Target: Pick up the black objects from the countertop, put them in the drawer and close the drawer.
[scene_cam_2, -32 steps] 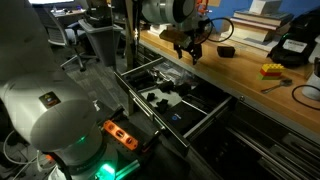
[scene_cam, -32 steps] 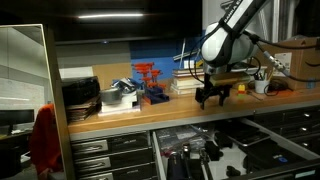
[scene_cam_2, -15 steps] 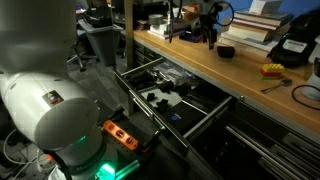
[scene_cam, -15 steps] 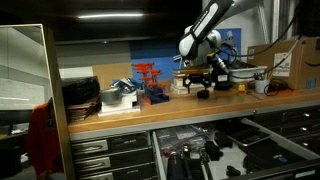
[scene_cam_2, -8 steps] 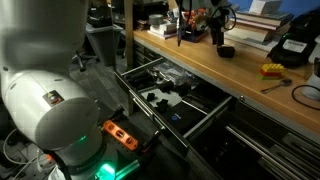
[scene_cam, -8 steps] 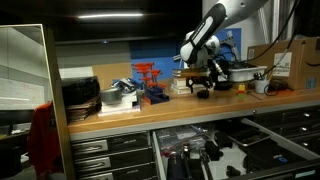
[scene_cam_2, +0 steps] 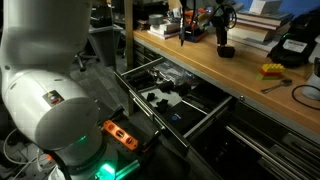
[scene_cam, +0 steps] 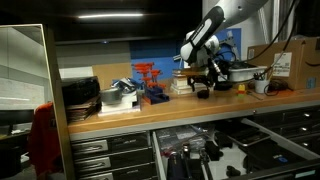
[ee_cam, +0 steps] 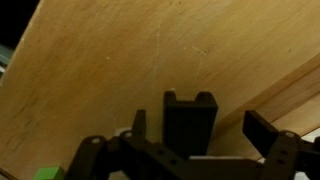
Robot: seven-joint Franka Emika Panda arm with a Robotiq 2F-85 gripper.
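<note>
In an exterior view my gripper's fingers line up with the black block (ee_cam: 190, 125) but are still above it, so it is too early to close before my gripper lowers.
A small black block (ee_cam: 190, 125) stands on the light wooden countertop (ee_cam: 110, 70), and my gripper (ee_cam: 200, 130) is open around it, one finger on each side, apart from it. In both exterior views the gripper (scene_cam: 205, 84) (scene_cam_2: 222, 36) hangs low just above this black object (scene_cam: 204, 93) (scene_cam_2: 226, 50) towards the back of the countertop (scene_cam: 150, 113) (scene_cam_2: 250, 88). The drawer (scene_cam: 262, 138) (scene_cam_2: 222, 106) below the worktop is pulled out, with several black objects (scene_cam_2: 160, 97) lying inside.
A red rack (scene_cam: 148, 82) and stacked black trays (scene_cam: 80, 96) stand further along the countertop. Books (scene_cam_2: 262, 24), a yellow piece (scene_cam_2: 271, 70) and a black device (scene_cam_2: 296, 48) lie near the block. The robot's white base (scene_cam_2: 45, 100) fills the foreground.
The arm has moved from the countertop's front edge above the drawer to its back and risen slightly, and is now over the black block. Its jaws have stayed open.
</note>
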